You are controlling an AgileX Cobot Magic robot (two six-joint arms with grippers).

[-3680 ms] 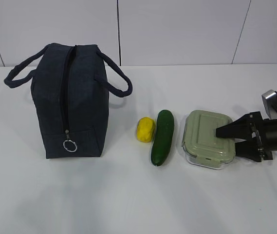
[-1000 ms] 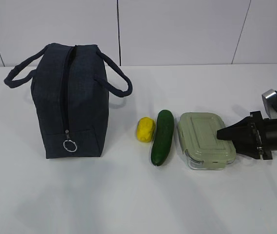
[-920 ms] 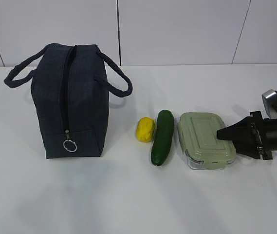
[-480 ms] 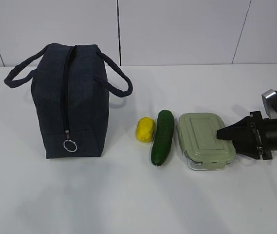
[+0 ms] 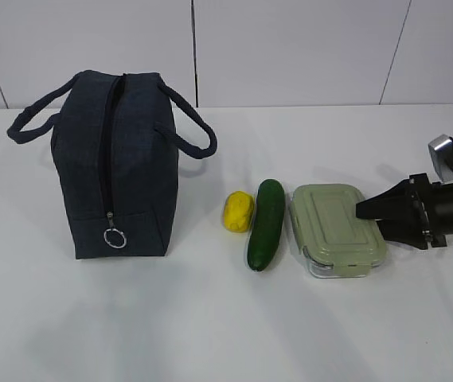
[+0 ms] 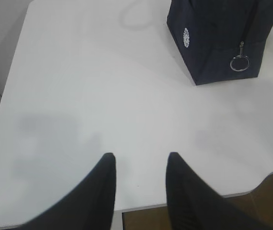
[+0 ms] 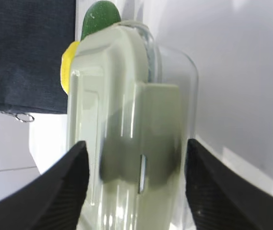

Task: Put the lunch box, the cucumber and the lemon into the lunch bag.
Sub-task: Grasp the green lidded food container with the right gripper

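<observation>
The lunch box will be picked up next by its latch end (image 5: pixel 369 227) with my right gripper. Then it can go into the lunch bag (image 5: pixel 119 167).
The lunch bag (image 5: pixel 119 167) stands upright at the left, its ring pull (image 5: pixel 114 237) low on the near end. To its right lie the lemon (image 5: pixel 238 211), the cucumber (image 5: pixel 266 224) and the lunch box (image 5: pixel 337 229), side by side on the table. My right gripper (image 5: pixel 365 216) is open at the box's right end. In the right wrist view its fingers straddle the sage-green lid (image 7: pixel 122 120) with my right gripper (image 7: pixel 135 143) not clamping it. My left gripper (image 6: pixel 141 155) is open over bare table near the front edge, with the bag (image 6: pixel 218 33) ahead to the right.
Two loop handles (image 5: pixel 186 127) stick out from the bag's sides. The table's front edge (image 6: pixel 198 197) runs just under the left fingers. A white tiled wall (image 5: pixel 290 48) closes the back.
The lunch box slid left toward the cucumber before the last second and has lain still since. The right jaws have narrowed and the gripper has drawn slightly right and up.
</observation>
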